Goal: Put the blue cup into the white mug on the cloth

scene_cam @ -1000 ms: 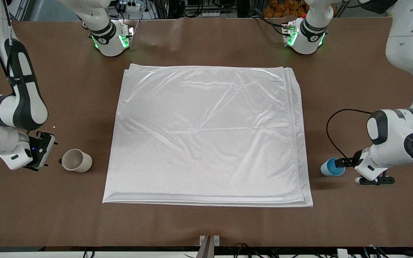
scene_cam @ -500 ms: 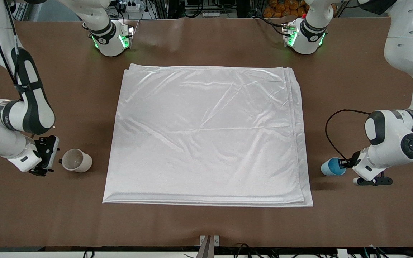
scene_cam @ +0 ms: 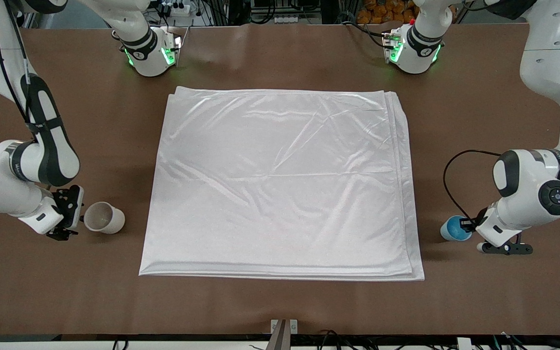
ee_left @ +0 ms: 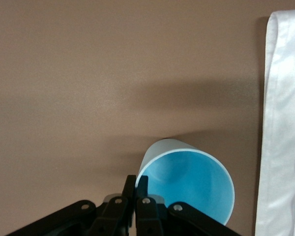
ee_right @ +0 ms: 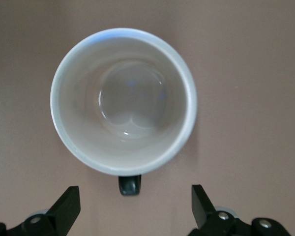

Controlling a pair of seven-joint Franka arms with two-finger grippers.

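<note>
My right gripper should lower about 4 cm toward the mug's dark handle, before closing on it. The fingers stop short of the handle, so closing now would miss it.
The blue cup rests on the brown table beside the cloth's edge at the left arm's end, its mouth facing up. My left gripper is shut on the cup's rim. In the left wrist view its fingertips pinch the wall of the blue cup. The white mug stands upright on the table at the right arm's end, off the cloth. My right gripper is open right beside it. In the right wrist view the gripper frames the white mug's dark handle without touching.
The folded white cloth lies in the middle of the table, its layered edge close to the blue cup. Both arm bases stand along the table edge farthest from the front camera. A black cable loops by the left wrist.
The left gripper's fingers have closed on the blue cup's rim, and the cup has shifted slightly. The right gripper has moved in closer to the white mug's handle, still open.
</note>
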